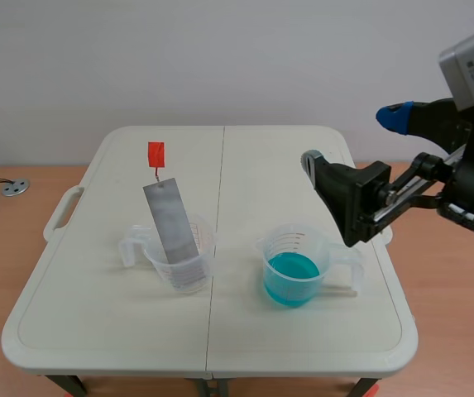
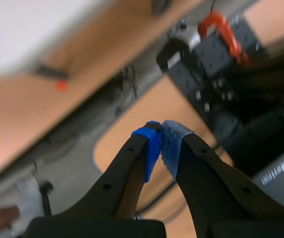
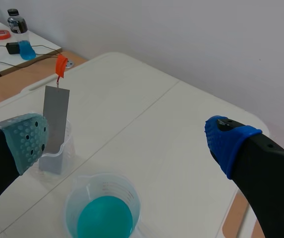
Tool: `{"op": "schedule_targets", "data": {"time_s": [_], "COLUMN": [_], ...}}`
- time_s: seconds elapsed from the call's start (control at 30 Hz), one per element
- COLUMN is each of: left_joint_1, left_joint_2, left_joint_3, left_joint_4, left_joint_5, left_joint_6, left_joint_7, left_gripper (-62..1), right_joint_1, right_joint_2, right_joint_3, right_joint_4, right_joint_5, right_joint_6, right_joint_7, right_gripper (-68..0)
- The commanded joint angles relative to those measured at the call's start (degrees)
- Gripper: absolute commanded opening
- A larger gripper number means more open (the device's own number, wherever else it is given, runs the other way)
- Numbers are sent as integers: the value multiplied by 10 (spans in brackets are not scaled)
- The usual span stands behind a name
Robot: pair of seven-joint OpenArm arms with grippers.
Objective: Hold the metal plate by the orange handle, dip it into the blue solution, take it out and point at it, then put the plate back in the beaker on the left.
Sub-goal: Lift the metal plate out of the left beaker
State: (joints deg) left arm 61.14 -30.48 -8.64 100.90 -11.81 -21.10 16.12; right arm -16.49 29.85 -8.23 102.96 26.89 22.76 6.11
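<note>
The lower end of the metal plate sits down inside the clear beaker's sides. The plate is to be dipped, so the robot's right gripper should next grab the orange handle sticking up on top [image 1: 156,155] [image 3: 61,65].
A grey metal plate [image 1: 170,222] leans upright in the clear left beaker [image 1: 183,266], its orange handle [image 1: 155,153] sticking up at the top. To its right stands the beaker of blue solution [image 1: 293,269]. My right gripper [image 1: 352,139] hovers open above and to the right of that beaker, holding nothing. From its wrist view the plate [image 3: 56,115], the orange handle [image 3: 61,64] and the blue solution [image 3: 104,217] lie ahead of and below the open right gripper [image 3: 128,140]. My left gripper [image 2: 161,145] is shut on nothing, off the table and not in the scene view.
The white folding table [image 1: 96,331] has a centre seam and a side handle [image 1: 61,213] at its left. A small bottle of blue liquid [image 3: 20,34] and a red tape roll [image 3: 0,33] sit on a side desk. Dark equipment [image 2: 216,64] lies beyond the left gripper.
</note>
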Motion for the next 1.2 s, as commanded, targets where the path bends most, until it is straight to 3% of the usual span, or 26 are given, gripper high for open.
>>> {"op": "schedule_targets", "data": {"time_s": [0.0,0.17,0.3,0.47,0.7,1.17], "left_joint_1": [-2,-2,-2,-5,-35,-42], "left_joint_2": [3,5,20,46,78,79], "left_joint_3": [1,4,4,4,5,17], "left_joint_4": [-17,-83,-121,-150,-177,-184], "left_joint_5": [-3,-4,-3,-3,7,7], "left_joint_6": [-2,-7,-11,-18,-31,-39], "left_joint_7": [-3,0,0,-14,-5,18], "left_gripper": [-575,-575,-575,-575,-575,-575], "right_joint_1": [24,74,111,156,212,339], "right_joint_2": [0,0,-4,-32,-68,-139], "right_joint_3": [-10,-51,-84,-113,-157,-255], "right_joint_4": [-2,-27,-55,-97,-152,-286], "right_joint_5": [7,14,46,49,49,49], "right_joint_6": [-2,-2,-2,-2,13,13], "right_joint_7": [2,-12,-13,-14,-25,-60], "right_gripper": [-12,-12,-12,-12,-12,-12]}}
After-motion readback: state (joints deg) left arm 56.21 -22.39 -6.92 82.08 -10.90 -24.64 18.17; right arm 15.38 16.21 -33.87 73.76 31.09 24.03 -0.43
